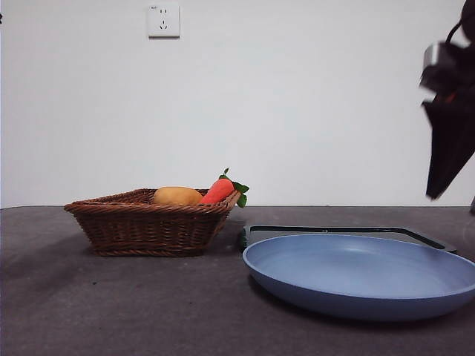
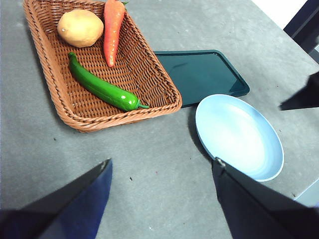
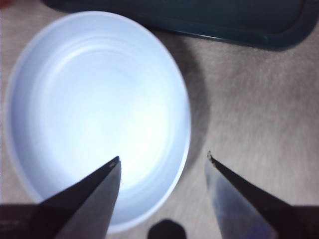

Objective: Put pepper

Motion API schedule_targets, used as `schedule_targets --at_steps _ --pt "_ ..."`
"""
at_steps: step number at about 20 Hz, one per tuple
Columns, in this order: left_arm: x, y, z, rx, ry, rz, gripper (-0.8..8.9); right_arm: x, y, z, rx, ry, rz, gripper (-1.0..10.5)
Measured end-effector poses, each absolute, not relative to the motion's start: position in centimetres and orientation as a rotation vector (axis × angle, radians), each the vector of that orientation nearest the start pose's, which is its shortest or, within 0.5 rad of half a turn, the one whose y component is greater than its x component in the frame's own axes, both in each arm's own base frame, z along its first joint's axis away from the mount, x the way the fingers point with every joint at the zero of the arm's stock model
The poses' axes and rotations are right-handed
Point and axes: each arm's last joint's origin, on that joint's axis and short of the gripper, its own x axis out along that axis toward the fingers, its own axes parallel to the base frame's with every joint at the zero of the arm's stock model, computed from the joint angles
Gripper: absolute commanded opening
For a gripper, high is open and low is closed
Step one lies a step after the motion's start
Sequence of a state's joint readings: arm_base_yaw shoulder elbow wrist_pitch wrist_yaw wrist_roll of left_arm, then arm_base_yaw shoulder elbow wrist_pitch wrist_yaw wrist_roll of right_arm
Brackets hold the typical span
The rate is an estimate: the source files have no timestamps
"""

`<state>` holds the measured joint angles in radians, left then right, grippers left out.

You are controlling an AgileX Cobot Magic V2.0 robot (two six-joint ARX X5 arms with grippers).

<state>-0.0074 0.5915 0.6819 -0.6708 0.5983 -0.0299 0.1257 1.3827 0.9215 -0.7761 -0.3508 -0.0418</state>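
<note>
The blue plate needs to go on the dark green tray (image 3: 224, 21) for the pepper, so my right gripper will next grab the plate by its rim (image 3: 175, 180).
The green pepper (image 2: 102, 89) lies inside the wicker basket (image 2: 55, 94), next to a carrot (image 2: 112, 27) and a potato (image 2: 80, 28). In the front view the basket's wall (image 1: 148, 226) hides the pepper. My left gripper (image 2: 162, 161) is open and empty, high over the bare table in front of the basket. My right gripper (image 3: 163, 156) is open and empty above the rim of the blue plate (image 3: 94, 109). It appears in the front view as a dark shape (image 1: 447, 144) above the plate's right side (image 1: 356, 297).
A dark green tray (image 2: 202, 74) lies flat to the right of the basket, and shows behind the blue plate (image 2: 239, 134) in the front view (image 1: 334, 231). Grey tabletop surrounds everything. A white wall with a socket (image 1: 163, 20) stands behind.
</note>
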Motion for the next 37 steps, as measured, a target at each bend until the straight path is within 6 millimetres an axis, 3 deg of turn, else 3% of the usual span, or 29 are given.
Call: schedule_targets --at_steps 8,12,14,20,23,28,33,37 --pt "11.6 -1.7 28.2 -0.204 0.574 -0.579 3.52 27.0 5.6 17.5 0.054 1.313 0.44 2.7" --pt "11.6 -1.7 28.2 -0.215 0.577 -0.576 3.52 27.5 6.0 16.3 0.048 1.339 0.448 1.3" --pt "11.6 -1.7 28.2 -0.215 0.578 -0.575 3.52 27.6 6.0 16.1 0.048 1.338 0.448 0.0" --pt "11.7 -1.7 28.3 -0.238 0.582 -0.545 3.52 27.7 5.9 16.4 0.068 1.327 0.447 0.1" --pt "12.2 -1.7 28.8 -0.257 0.578 -0.508 3.52 27.1 5.9 18.1 0.066 1.27 0.451 0.1" --pt "16.3 -3.0 32.0 -0.249 0.627 -0.458 3.5 24.9 5.5 22.4 0.051 1.135 0.447 0.1" --pt "22.8 -6.4 32.7 -0.199 0.752 -0.416 3.5 21.8 4.6 26.8 0.048 0.965 0.448 0.1" --pt "28.3 -9.3 31.7 -0.128 0.828 -0.335 3.5 19.2 3.9 29.1 0.06 0.868 0.437 0.1"
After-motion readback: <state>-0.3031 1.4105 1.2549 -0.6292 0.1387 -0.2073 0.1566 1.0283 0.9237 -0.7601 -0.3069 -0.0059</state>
